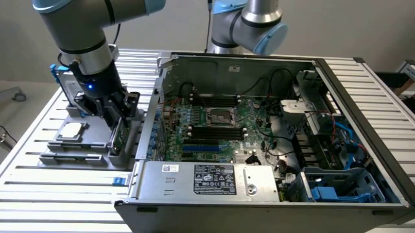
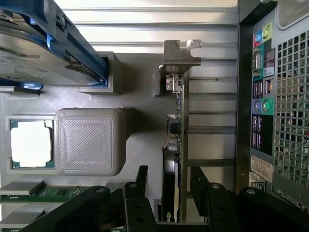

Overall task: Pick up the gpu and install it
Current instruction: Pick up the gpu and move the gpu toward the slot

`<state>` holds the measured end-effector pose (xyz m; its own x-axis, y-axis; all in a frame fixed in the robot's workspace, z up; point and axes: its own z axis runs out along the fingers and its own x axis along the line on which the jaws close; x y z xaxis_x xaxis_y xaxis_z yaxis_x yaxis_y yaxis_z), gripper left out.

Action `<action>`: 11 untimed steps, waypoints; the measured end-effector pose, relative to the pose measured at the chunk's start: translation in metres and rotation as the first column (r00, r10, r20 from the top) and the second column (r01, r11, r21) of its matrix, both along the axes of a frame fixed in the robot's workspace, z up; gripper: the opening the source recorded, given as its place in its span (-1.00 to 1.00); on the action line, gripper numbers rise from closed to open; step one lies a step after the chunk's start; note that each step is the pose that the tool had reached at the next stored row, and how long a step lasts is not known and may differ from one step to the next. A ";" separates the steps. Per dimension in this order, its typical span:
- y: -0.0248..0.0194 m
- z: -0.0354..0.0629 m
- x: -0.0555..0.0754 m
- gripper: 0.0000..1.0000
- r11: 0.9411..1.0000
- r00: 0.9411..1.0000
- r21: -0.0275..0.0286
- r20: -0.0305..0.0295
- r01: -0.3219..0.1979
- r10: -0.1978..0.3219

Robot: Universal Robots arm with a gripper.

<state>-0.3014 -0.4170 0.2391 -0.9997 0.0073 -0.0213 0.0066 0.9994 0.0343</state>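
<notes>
I should close: my black fingers reach down beside both sides of the GPU in the wrist view.
The gpu stands on edge in a slot of the grey parts holder, its silver end bracket at one end. In the exterior view the gpu sits at the holder's side nearest the open computer case. My gripper hangs directly over the card. In the wrist view my gripper is open, one black finger on each side of the card with a gap to each face. Nothing is held.
The holder also carries a square silver processor chip, a hard drive in a blue frame and memory sticks. The case's motherboard lies exposed with blue slots. A second arm stands behind the case.
</notes>
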 end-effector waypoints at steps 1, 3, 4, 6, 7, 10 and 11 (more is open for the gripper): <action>0.0000 0.0000 0.000 -0.04 1.000 1.000 0.000 0.000 0.000 0.000; 0.0000 0.0000 0.000 -0.08 1.000 1.000 0.000 0.000 0.000 0.000; 0.0000 0.0000 0.000 -0.08 1.000 1.000 0.000 0.000 0.000 0.000; 0.0000 0.0000 0.000 -0.21 1.000 1.000 0.000 0.000 0.000 0.000; 0.0000 0.0000 0.000 -0.33 1.000 1.000 0.000 0.000 0.000 0.000; 0.0000 0.0000 0.000 -0.47 1.000 1.000 0.000 0.000 0.000 0.000; 0.0000 0.0000 0.000 -0.47 1.000 1.000 0.000 0.000 0.000 0.000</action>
